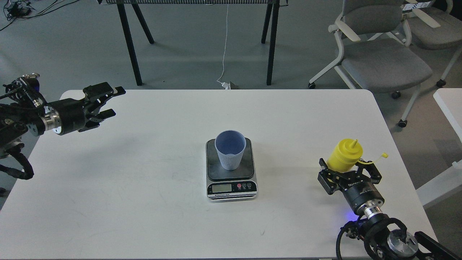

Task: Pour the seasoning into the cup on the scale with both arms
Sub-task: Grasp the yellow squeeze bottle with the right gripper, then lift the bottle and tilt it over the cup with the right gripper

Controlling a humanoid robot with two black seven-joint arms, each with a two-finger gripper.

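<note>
The robot's right gripper will next take hold of the yellow bottle by its body (342,158), so that it can pour seasoning into the cup (230,150).
The light-blue ribbed cup (230,150) stands upright on the dark plate of the scale (231,188) at the table's middle. The yellow squeeze bottle (345,154) stands upright at the right, its small cap (384,155) dangling on a tether to the right. My right gripper (348,170) is open, its two fingers on either side of the bottle's lower body, which it hides. My left gripper (114,102) is open and empty above the table's far left corner, well away from the cup.
The white table (144,173) carries only the scale, cup and bottle. Grey office chairs (382,61) stand behind its right corner. Black legs of another table (130,43) are at the back. A second white surface (449,104) is at the right edge.
</note>
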